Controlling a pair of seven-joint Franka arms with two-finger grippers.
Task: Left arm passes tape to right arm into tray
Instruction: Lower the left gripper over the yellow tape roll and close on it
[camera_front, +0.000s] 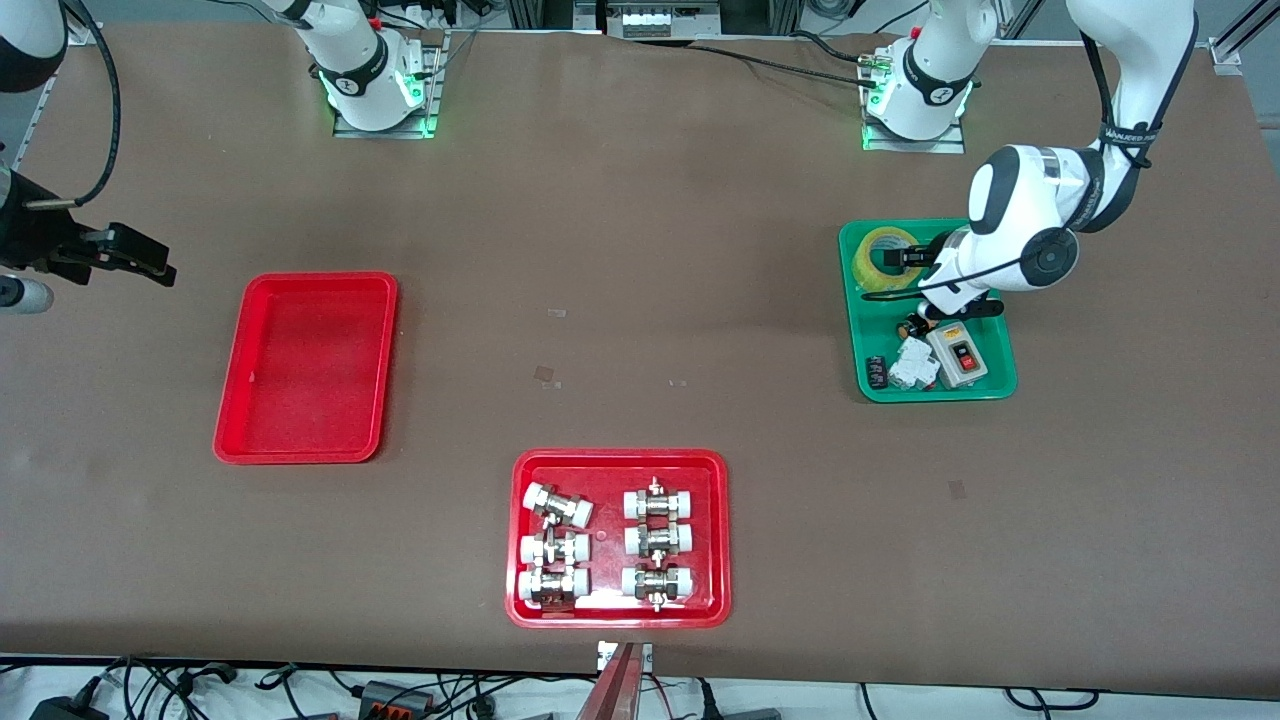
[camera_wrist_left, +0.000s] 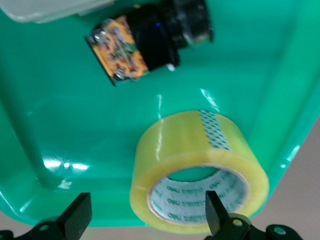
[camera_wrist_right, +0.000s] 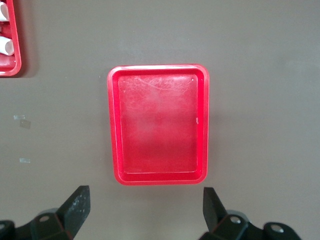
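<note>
My left gripper grabs the tape by its side beside its pale core next. That leaves the rest of the tape's ring free for my right gripper.
The tape, a yellow roll with a pale core, lies in the green tray at the left arm's end of the table. My left gripper hangs low over it, open. In the left wrist view the tape sits between the open fingers, one fingertip in front of its core; the gripper holds nothing. The plain red tray lies empty toward the right arm's end. My right gripper is up in the air beside that tray, open and empty, with the tray in its view.
A red tray of white-capped metal fittings lies near the front camera at mid-table. The green tray also holds a grey switch box with a red button, white parts and a black and orange component.
</note>
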